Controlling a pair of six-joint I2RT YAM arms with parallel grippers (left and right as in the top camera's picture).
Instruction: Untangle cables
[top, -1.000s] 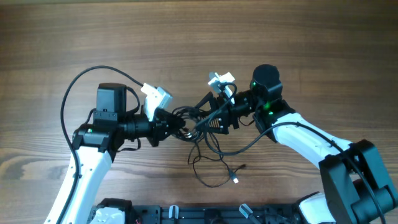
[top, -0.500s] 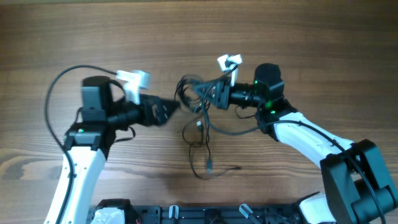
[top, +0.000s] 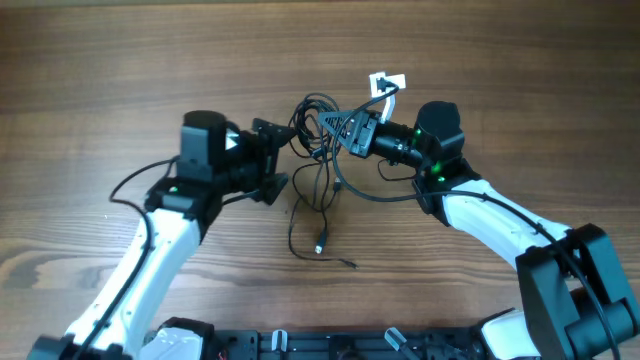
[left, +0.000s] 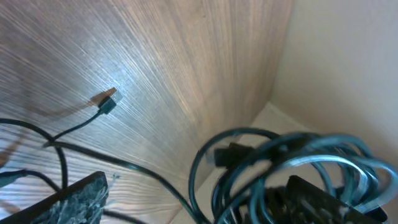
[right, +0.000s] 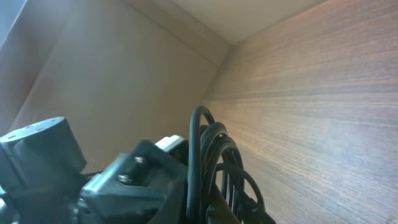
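The robot needs to reach the cables with its left gripper and take hold of their bunched loops. The loose parts of the cables then stay free for the right gripper to untangle.
The cables (top: 313, 122) are thin dark cords bunched in loops at the tip of my right gripper (top: 338, 131), which is shut on them. Loose strands trail down the table to a small plug (top: 320, 246). My left gripper (top: 277, 158) stands open just left of the bunch, one finger on each side of its tip. In the left wrist view the loops (left: 283, 165) hang in front of the right finger (left: 320, 199), and a plug end (left: 107, 102) lies on the wood. In the right wrist view the cords (right: 214, 158) rise from between my fingers.
The right arm's own thicker black cable (top: 372, 193) curves below the bunch. A black rail (top: 300, 345) runs along the table's near edge. The wooden table (top: 480, 60) extends far beyond both arms.
My left gripper has opened and let go of the cables, drawn back left, then come back toward the bunch. My right gripper has shut on the bunch and carried it toward the far side.
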